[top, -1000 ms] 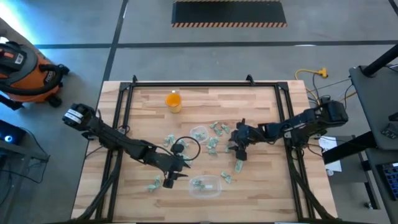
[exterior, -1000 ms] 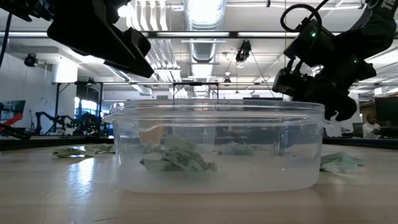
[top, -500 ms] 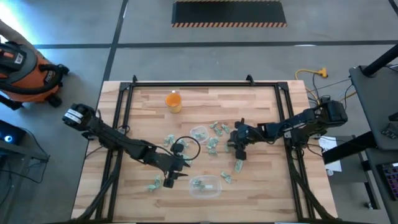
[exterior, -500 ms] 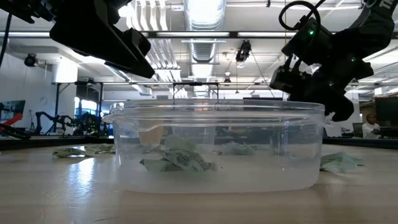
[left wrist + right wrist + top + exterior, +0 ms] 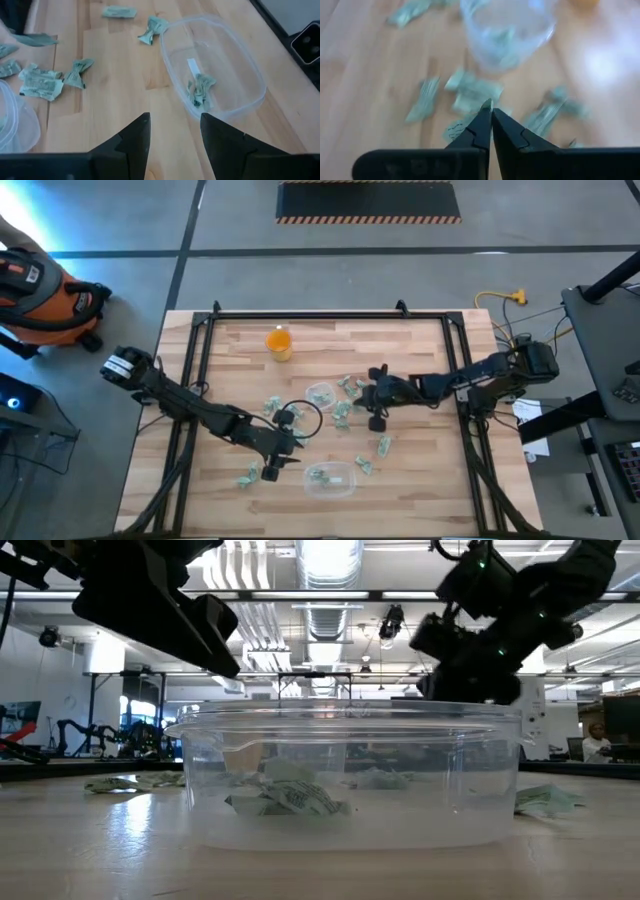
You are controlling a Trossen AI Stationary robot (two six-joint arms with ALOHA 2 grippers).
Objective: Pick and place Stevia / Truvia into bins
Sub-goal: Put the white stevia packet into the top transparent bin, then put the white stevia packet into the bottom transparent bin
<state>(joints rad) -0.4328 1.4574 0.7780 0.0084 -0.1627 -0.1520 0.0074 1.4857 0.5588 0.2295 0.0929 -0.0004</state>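
Observation:
My right gripper needs to move the sachet about 11 cm across, over the round clear bin, and about 3 cm up before releasing the sachet: the sachet's tip (image 5: 488,104) falls short of the round clear bin's rim (image 5: 505,25).
Many pale green-and-white sachets (image 5: 341,412) lie scattered on the wooden table's middle. The small round clear cup (image 5: 320,394) stands among them, with sachets in it. The larger clear tub (image 5: 330,478) stands near the front edge, with one sachet (image 5: 200,90) in it. My left gripper (image 5: 172,135) is open and empty, hovering just left of the tub. My right gripper (image 5: 489,112) is shut above the sachets right of the round cup (image 5: 507,30), with a small pale green bit at its tips. My right gripper pinches a small pale green sachet between its two fingertips. Much of it sticks out past them. The fingers slant down from the table's right side. The sachet is lifted clear of the table. Which part of it is held does not show.
An orange cup (image 5: 279,342) stands at the table's far side, left of centre. Loose sachets lie by the tub's left (image 5: 247,477) and right (image 5: 384,445). A black frame runs round the table's edges. An orange vacuum (image 5: 35,285) stands on the floor at the far left.
My right gripper has gone toward the table's left edge and a little up, from above the sachet right of the tub toward the round cup, its fingers shut. My left gripper has stayed by the tub.

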